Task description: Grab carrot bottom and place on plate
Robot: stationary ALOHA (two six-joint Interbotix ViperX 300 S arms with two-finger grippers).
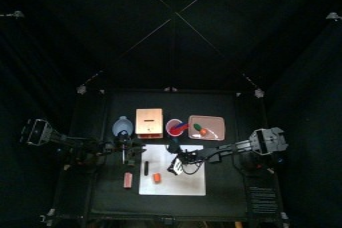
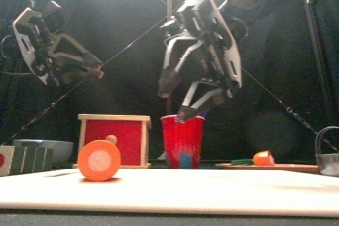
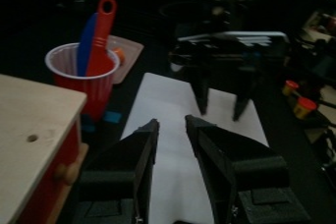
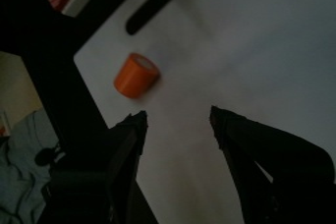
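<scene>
The robot's right gripper will place the carrot bottom on the pink plate (image 1: 218, 120), so it will first grab the carrot bottom by its curved orange sides.
The carrot bottom (image 1: 156, 178) is a stubby orange piece lying on the white cutting board (image 1: 174, 169). It shows near and large in the front view (image 2: 99, 160) and in the right wrist view (image 4: 134, 75). The pink plate (image 1: 218, 120) lies at the back right of the table and its edge shows in the front view (image 2: 296, 168). My right gripper (image 1: 181, 160) hangs open and empty over the board, above and apart from the carrot bottom (image 4: 184, 130). My left gripper (image 1: 127, 152) is open and empty at the board's left side (image 3: 171, 135).
A red cup (image 1: 174, 127) with blue and red utensils stands between a tan box (image 1: 150, 122) and the plate. A small red and green item (image 1: 201, 129) lies on the plate. A dark red stick (image 1: 128, 180) lies left of the board.
</scene>
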